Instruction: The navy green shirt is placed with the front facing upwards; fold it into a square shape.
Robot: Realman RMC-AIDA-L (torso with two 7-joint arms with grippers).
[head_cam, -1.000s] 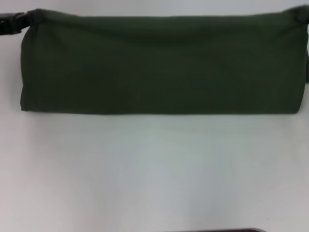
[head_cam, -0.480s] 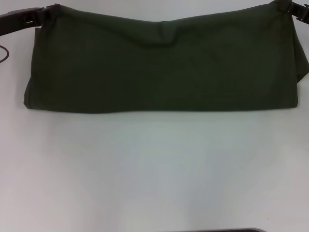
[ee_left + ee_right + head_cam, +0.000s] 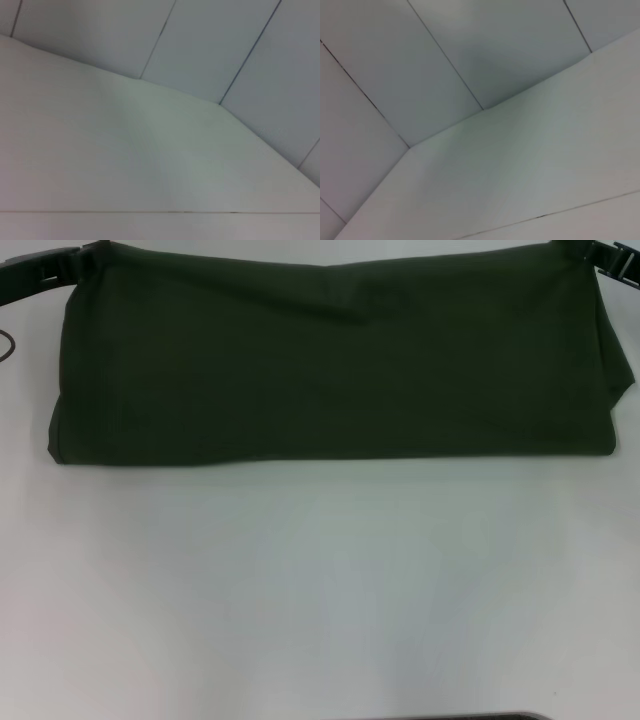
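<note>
The shirt's held top corner sticks out past its sagging middle and still has to lie flat, so I should move the corner about 4 cm toward the shirt's opposite long edge and lower it about 1 cm before my left gripper lets go of it.
The navy green shirt (image 3: 330,370) is a wide dark olive band across the upper half of the head view, with its plain side showing and no lettering visible. Its lower edge is a fold resting on the white table (image 3: 320,590). My left gripper (image 3: 85,258) holds the shirt's top left corner at the frame's edge. At the top right corner is my right gripper (image 3: 585,252), also shut on the cloth. The upper edge sags a little in the middle between them. Neither wrist view shows the shirt or any fingers.
Bare white table fills the near half of the head view. A dark strip (image 3: 460,716) shows at the bottom edge. A thin dark cable loop (image 3: 6,345) lies at the far left. The wrist views show only the table surface (image 3: 125,165) and pale panelled walls (image 3: 445,60).
Both grippers have carried the shirt's upper edge farther away, toward the top of the frame. That edge has gone from taut to slightly sagging, and the lower fold has shifted a little.
</note>
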